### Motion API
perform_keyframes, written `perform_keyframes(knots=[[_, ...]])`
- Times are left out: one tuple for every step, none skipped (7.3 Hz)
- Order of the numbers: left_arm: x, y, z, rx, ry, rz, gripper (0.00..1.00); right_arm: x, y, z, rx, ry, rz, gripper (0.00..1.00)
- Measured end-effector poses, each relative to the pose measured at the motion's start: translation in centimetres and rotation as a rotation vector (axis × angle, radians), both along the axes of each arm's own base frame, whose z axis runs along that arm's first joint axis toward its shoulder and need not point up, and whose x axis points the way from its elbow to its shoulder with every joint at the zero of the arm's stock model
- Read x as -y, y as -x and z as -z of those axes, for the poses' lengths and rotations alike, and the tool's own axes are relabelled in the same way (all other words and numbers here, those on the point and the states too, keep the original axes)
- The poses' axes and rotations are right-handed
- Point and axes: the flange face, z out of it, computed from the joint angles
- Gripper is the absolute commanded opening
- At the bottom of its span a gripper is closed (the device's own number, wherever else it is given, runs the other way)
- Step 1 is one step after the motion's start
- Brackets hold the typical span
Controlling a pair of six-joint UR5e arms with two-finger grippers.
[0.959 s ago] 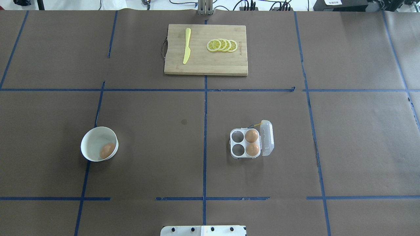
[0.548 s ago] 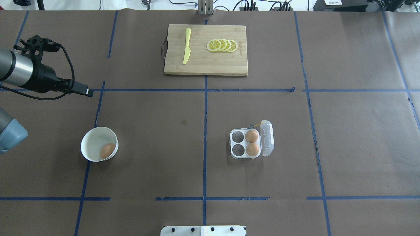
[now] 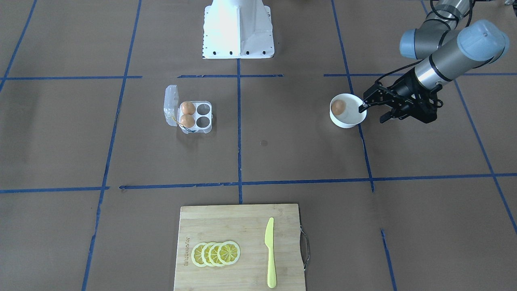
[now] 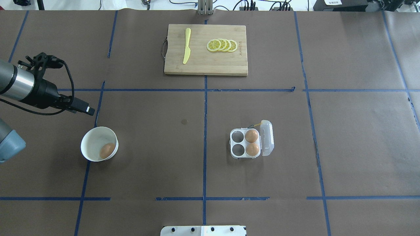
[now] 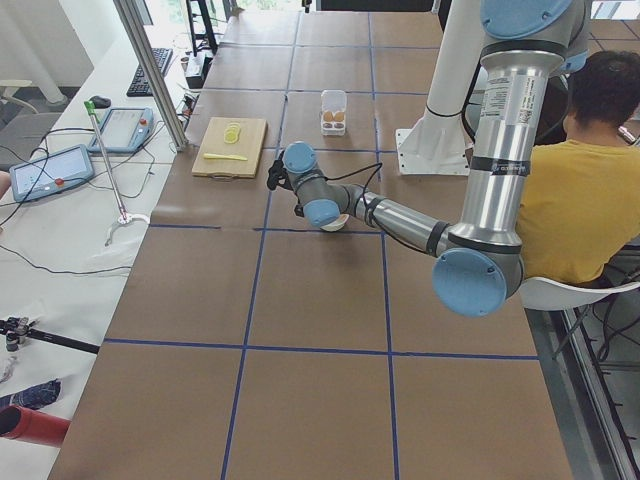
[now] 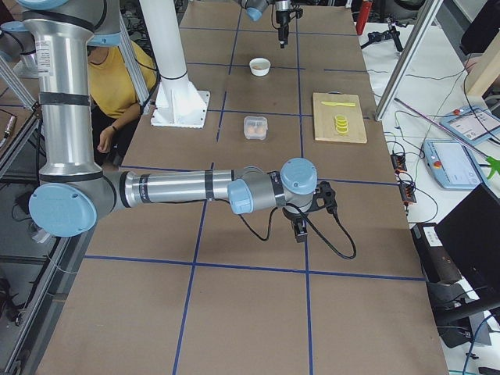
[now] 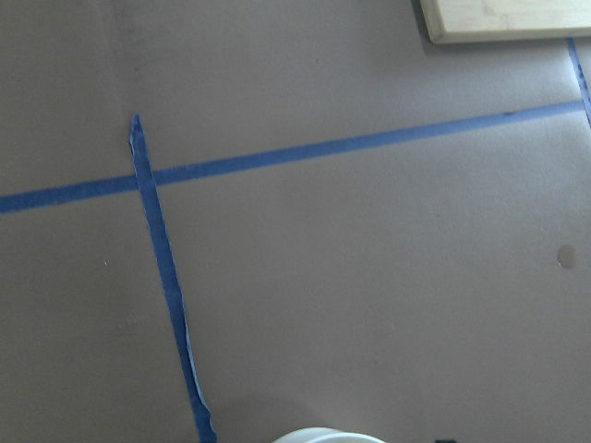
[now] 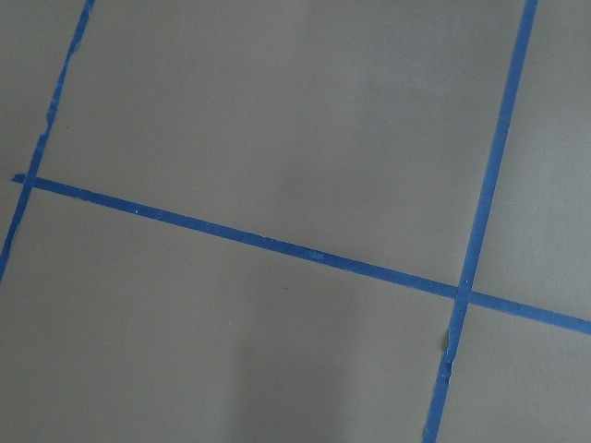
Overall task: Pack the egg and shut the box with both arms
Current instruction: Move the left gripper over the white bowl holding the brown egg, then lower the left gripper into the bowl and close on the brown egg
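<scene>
The egg needs to fill an empty cell of the clear box [image 3: 203,109], so my left gripper will next grab the egg by its rounded sides.
One egg [image 4: 107,150] lies in a white bowl [image 4: 93,139] at the table's left; it also shows in the front view [image 3: 338,106]. The clear box [image 4: 237,149] stands right of centre with its lid [image 4: 267,137] open. It holds two eggs [image 4: 251,135] in the cells next to the lid; the other two cells are empty. My left gripper [image 3: 372,113] is open and empty, beside the bowl [image 3: 351,118] on its outer far side; in the overhead view the left gripper [image 4: 88,110] is beyond the bowl. My right gripper [image 6: 301,226] shows only in the right side view, so I cannot tell its state.
A wooden cutting board [image 4: 206,62] with a yellow knife [image 4: 187,46] and lemon slices [image 4: 222,45] lies at the far middle. The white pedestal base [image 3: 237,28] stands at the near edge. Blue tape lines cross the brown table cover.
The left arm came into the overhead view from the left, then moved nearer to the bowl. The egg, bowl and box have not moved.
</scene>
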Motion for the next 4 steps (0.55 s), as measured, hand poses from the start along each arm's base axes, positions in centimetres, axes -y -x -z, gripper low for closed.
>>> perform_keyframes(knots=[[-0.7,-0.6,-0.4,-0.007,0.002,-0.025,0.79,0.0,0.0,0.0,0.000,0.001,0.000,1.00],[-1.3,-1.3,-0.6,-0.008,0.003,-0.046,0.78,0.0,0.0,-0.1,-0.001,0.002,0.000,1.00],[-2.0,-2.3,-0.6,-0.009,0.002,-0.069,0.78,-0.1,0.0,-0.1,-0.001,0.002,0.000,1.00],[-2.5,-3.1,-0.7,-0.008,0.001,-0.086,0.75,-0.1,0.0,-0.2,-0.001,0.003,0.000,1.00]])
